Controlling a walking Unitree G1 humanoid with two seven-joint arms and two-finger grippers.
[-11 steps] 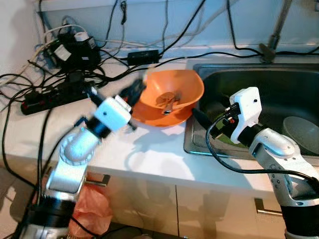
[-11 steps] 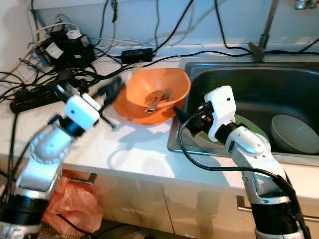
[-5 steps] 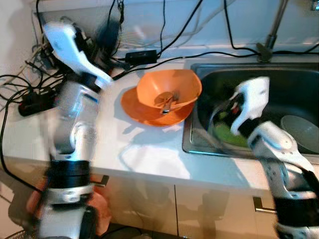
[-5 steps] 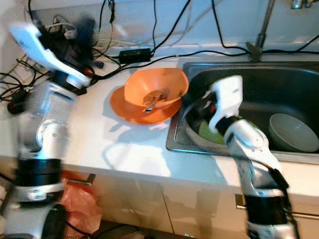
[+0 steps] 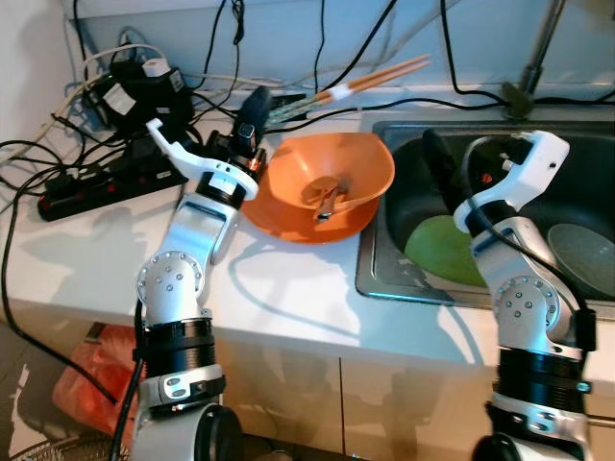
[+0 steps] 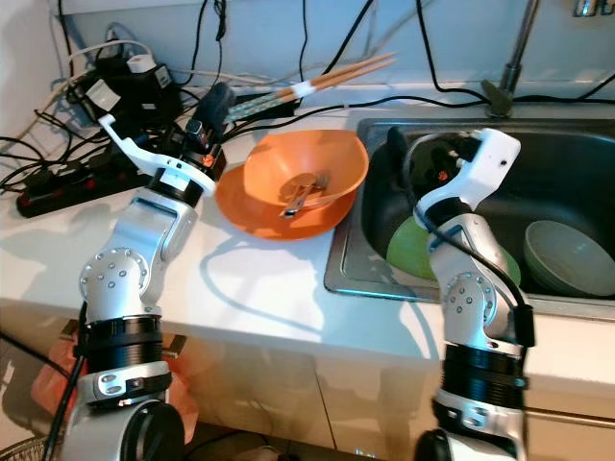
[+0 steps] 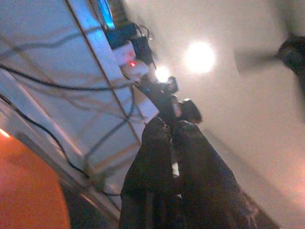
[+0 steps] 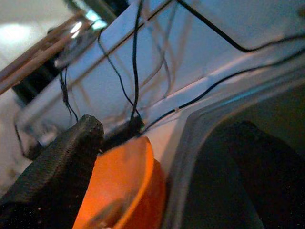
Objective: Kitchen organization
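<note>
The chopsticks' plain wooden ends stick out free while my left gripper's fingers cover the patterned ends, so my right gripper should grab the chopsticks by the plain ends next.
My left gripper (image 5: 254, 106) is raised over the back of the counter, shut on a pair of wooden chopsticks (image 5: 360, 82) that stick out to the right above the orange bowl (image 5: 351, 163). In the left wrist view its fingers (image 7: 157, 157) are pressed together. The bowl sits on an orange plate (image 5: 279, 219) and holds a spoon (image 5: 322, 197). My right gripper (image 5: 438, 161) hangs over the left part of the sink (image 5: 370, 280), open, with its fingers (image 8: 71, 157) spread wide and nothing between them.
A green plate (image 5: 437, 252) and a grey bowl (image 5: 582, 257) lie in the sink. The faucet (image 5: 531, 60) stands at the back. A black power strip (image 5: 86, 192), adapters (image 5: 139, 86) and tangled cables (image 5: 58, 154) crowd the counter's back left. White counter runs along the front edge.
My left arm swung up to the back left, then came back toward the bowl, the chopsticks now plainly in its gripper. My right gripper rose from the sink's left rim to over the basin.
</note>
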